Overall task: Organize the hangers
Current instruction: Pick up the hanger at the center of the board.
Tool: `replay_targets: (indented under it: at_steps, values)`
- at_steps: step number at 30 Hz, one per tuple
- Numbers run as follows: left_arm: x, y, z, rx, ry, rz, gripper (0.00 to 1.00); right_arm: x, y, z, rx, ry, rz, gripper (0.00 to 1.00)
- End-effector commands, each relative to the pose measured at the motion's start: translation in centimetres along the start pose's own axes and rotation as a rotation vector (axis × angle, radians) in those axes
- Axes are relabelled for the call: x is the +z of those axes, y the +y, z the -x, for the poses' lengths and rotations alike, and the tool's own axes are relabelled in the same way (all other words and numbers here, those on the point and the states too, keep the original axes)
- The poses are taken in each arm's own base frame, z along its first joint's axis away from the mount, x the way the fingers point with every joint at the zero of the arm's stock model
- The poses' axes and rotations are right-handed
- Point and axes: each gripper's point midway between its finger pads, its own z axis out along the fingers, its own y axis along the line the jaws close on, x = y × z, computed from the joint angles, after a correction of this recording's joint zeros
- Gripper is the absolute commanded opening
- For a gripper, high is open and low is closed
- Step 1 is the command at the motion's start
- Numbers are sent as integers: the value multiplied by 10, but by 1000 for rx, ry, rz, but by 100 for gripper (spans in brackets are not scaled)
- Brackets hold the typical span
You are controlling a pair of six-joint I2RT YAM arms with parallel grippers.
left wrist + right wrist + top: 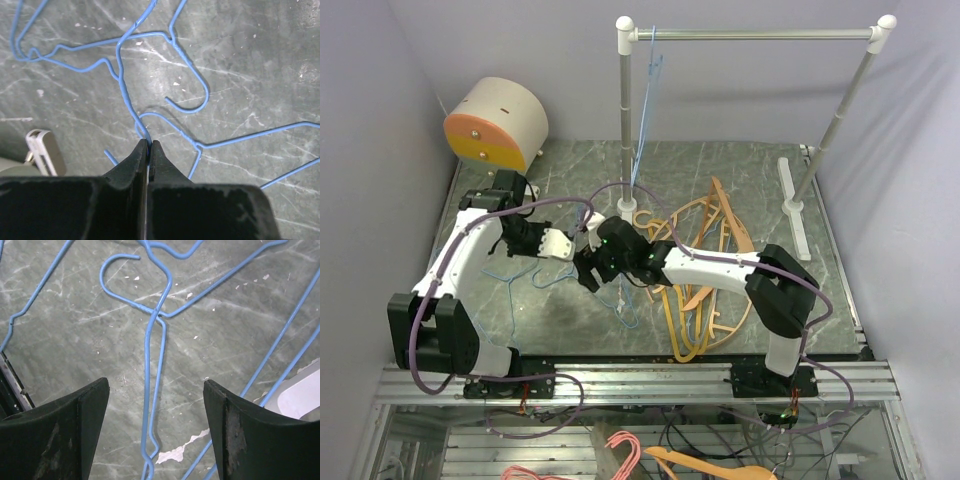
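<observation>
My right gripper has both fingers reaching down on either side of the blue hanger's wire side, while my left gripper holds the hanger up, so it needs to close now.
Several thin light-blue wire hangers (180,65) lie tangled on the grey marble tabletop (560,170), left of centre. My left gripper (148,145) is shut on the wire of one of them, low over the table. Just to its right, my right gripper (156,390) is open, and the wire side of the blue hanger that my left gripper holds up is between the right gripper's fingers, not yet gripped by them. In the top view the left gripper (576,250) and the right gripper (588,278) sit close together. One blue hanger (648,95) hangs from the rail. A pile of orange and tan hangers (705,275) lies right of centre.
A clothes rack with white posts and a grey rail (750,35) stands at the back, its foot (798,215) on the right. A cream and orange drum (495,125) sits at the back left. Pink hangers (620,448) lie below the table's front edge.
</observation>
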Motion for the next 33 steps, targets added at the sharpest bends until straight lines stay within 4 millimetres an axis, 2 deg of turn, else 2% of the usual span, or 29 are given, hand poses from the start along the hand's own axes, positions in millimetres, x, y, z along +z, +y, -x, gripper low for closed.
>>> replay_targets:
  at_steps: [1, 6, 7, 8, 10, 15, 16, 17, 18, 19, 20, 25, 29, 31, 33]
  values:
    - [-24, 4, 18, 22, -29, 40, 7, -4, 1, 2, -13, -13, 18, 71]
    - [-31, 7, 25, 25, -40, 69, 7, 1, 5, -7, -10, 15, 47, 45]
    - [-33, 8, 27, 28, -42, 77, 7, 2, 5, -9, -8, 20, 47, 37]
    - [-34, 9, 28, 29, -44, 82, 7, 3, 5, -11, -5, 27, 46, 23]
    - [-35, 10, 31, 30, -48, 91, 7, 2, 5, -10, -2, 27, 47, 0]
    - [-50, 19, 50, -25, -104, 155, 9, -17, 8, 0, 23, -37, 42, 0]
    - [-56, 20, 56, -42, -121, 163, 18, -25, 9, 2, 30, -59, 47, 0]
    - [-63, 23, 62, -84, -143, 179, 33, -33, 9, 3, 37, -77, 52, 0]
    - [-74, 28, 70, -108, -166, 208, 58, -44, 13, 8, 47, -113, 69, 0]
    - [-84, 29, 77, -121, -191, 224, 89, -54, 16, 7, 50, -130, 86, 0]
    - [-94, 26, 85, -129, -216, 231, 100, -63, 18, 3, 56, -139, 99, 0]
    - [-145, 19, 116, -136, -301, 296, 99, -111, 37, -11, 101, -194, 207, 0]
    - [-189, 32, 127, -317, -342, 445, 99, -157, 56, -12, 125, -290, 302, 0]
    - [-208, 32, 132, -353, -354, 496, 99, -183, 63, -11, 137, -346, 348, 0]
    - [-223, 31, 137, -393, -377, 539, 99, -202, 66, -18, 160, -356, 369, 0]
